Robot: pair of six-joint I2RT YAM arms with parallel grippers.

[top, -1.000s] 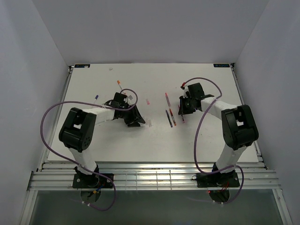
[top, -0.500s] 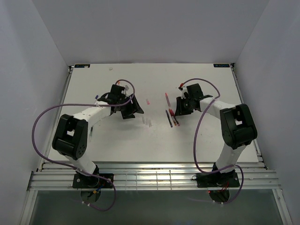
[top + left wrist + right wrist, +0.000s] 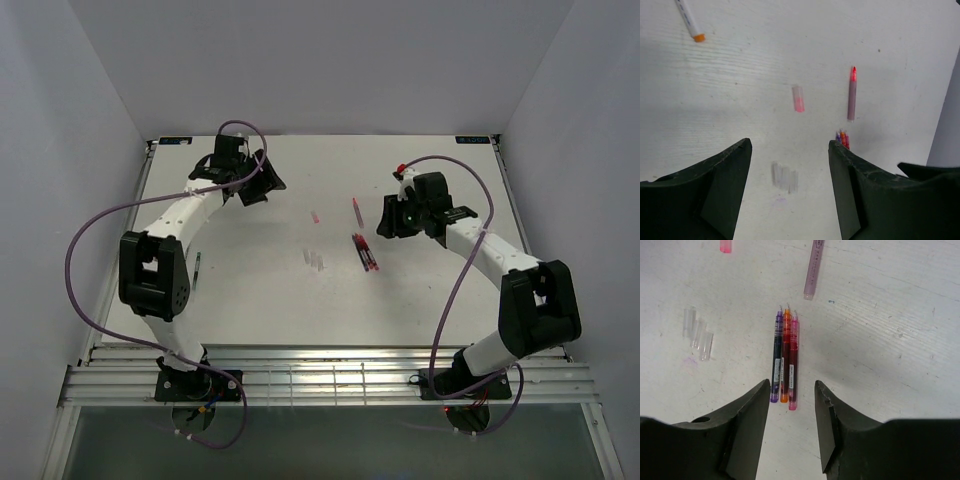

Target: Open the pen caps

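My left gripper grips the white pen's body just behind its orange tip next, leaving my right gripper the rest to hold for uncapping.
Three uncapped pens (image 3: 785,360), purple, orange and pink, lie side by side mid-table (image 3: 365,252), just ahead of my open, empty right gripper (image 3: 792,387) (image 3: 388,222). Three pale translucent caps (image 3: 697,332) lie to their left (image 3: 315,260). An uncapped dark red pen (image 3: 812,267) and a loose pink cap (image 3: 798,98) lie further back. My left gripper (image 3: 789,145) is open and empty at the far left of the table (image 3: 260,180), looking back over the caps (image 3: 785,177). A white pen with an orange tip (image 3: 690,20) lies near it.
A dark pen (image 3: 197,270) lies near the left edge of the white table (image 3: 260,300). White walls close in the left, right and back. Purple cables loop off both arms.
My left arm has swung back from the left-centre of the table to near its back edge, left of centre. My right gripper has drawn back from the pens, which now lie three together.
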